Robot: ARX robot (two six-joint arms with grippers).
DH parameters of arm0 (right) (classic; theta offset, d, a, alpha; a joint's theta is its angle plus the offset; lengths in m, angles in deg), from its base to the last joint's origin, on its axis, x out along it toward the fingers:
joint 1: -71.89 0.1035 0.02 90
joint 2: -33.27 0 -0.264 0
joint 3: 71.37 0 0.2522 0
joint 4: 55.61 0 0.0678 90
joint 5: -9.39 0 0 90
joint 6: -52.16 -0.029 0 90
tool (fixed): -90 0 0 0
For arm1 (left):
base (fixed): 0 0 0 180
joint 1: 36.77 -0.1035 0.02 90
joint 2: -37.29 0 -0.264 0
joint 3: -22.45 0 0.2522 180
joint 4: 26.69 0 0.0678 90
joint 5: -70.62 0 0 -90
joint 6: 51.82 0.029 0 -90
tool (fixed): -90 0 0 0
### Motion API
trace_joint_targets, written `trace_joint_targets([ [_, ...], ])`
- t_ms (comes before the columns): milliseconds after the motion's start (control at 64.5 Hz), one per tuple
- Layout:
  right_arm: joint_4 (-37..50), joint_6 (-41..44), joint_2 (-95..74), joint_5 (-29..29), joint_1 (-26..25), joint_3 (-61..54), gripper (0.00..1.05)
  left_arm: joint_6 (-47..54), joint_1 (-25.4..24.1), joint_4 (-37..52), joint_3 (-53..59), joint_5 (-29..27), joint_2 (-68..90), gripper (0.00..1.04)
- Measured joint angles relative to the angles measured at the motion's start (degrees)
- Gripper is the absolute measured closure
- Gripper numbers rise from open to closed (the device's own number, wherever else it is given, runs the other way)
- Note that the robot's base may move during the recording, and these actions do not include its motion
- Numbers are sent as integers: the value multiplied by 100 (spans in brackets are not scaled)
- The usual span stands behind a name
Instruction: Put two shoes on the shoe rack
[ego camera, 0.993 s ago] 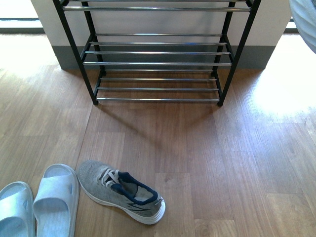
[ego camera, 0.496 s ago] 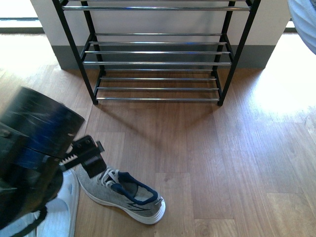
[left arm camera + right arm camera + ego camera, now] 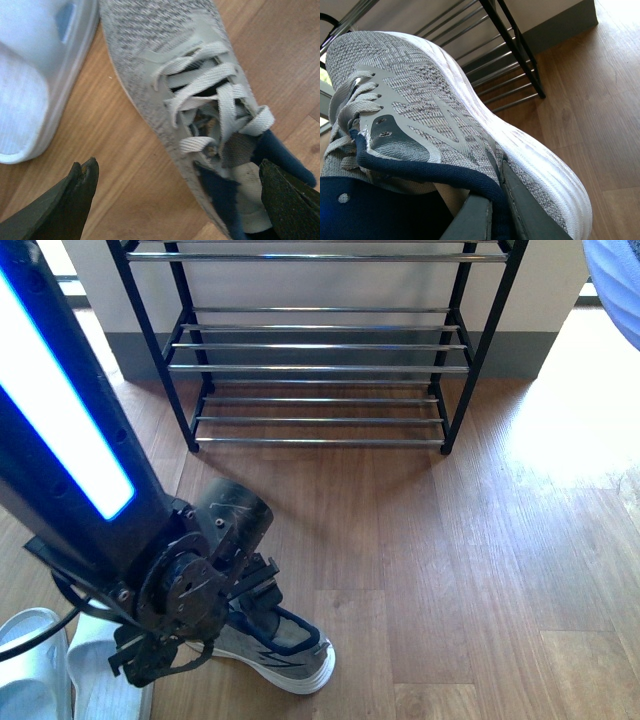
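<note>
The grey knit sneaker's laced front is broad, so my left gripper should next grab the thin side of its opening (image 3: 258, 637).
One grey knit sneaker (image 3: 292, 654) with a navy collar lies on the wood floor in front of the shoe rack (image 3: 320, 368). My left gripper (image 3: 245, 590) hangs right over it, open. In the left wrist view its fingertips (image 3: 80, 192) straddle the side wall of this sneaker (image 3: 190, 85), one over bare floor, the other over the shoe's opening. The second grey sneaker (image 3: 445, 105) is lifted off the floor, with my right gripper (image 3: 496, 210) shut on its navy collar. The rack's bars (image 3: 495, 55) show behind it. Pale blue slide sandals (image 3: 35, 670) sit at the floor sneaker's toe end.
The rack stands against a white wall with a grey skirting (image 3: 520, 350). One sandal (image 3: 35, 75) lies close beside the floor sneaker's toe. Open wood floor (image 3: 480, 570) stretches between the sneaker and the rack. A pale rounded shape (image 3: 615, 280) fills the top right corner.
My left arm has swung into the front view from the left and come down over the floor sneaker, now covering its toe half and a little of one sandal. The floor sneaker has not moved.
</note>
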Motion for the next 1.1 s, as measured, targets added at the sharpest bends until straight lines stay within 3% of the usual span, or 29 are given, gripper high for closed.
trace_joint_targets([
  [310,0,0,0,0,0,0,103,-149,140,114,-190,225,319,9],
  [636,0,0,0,0,0,0,103,-7,57,-404,-577,286,704,10],
  [962,0,0,0,0,0,0,103,72,-136,-527,-907,168,1014,62],
  [1101,0,0,0,0,0,0,103,98,-162,-466,-938,81,1060,96],
])
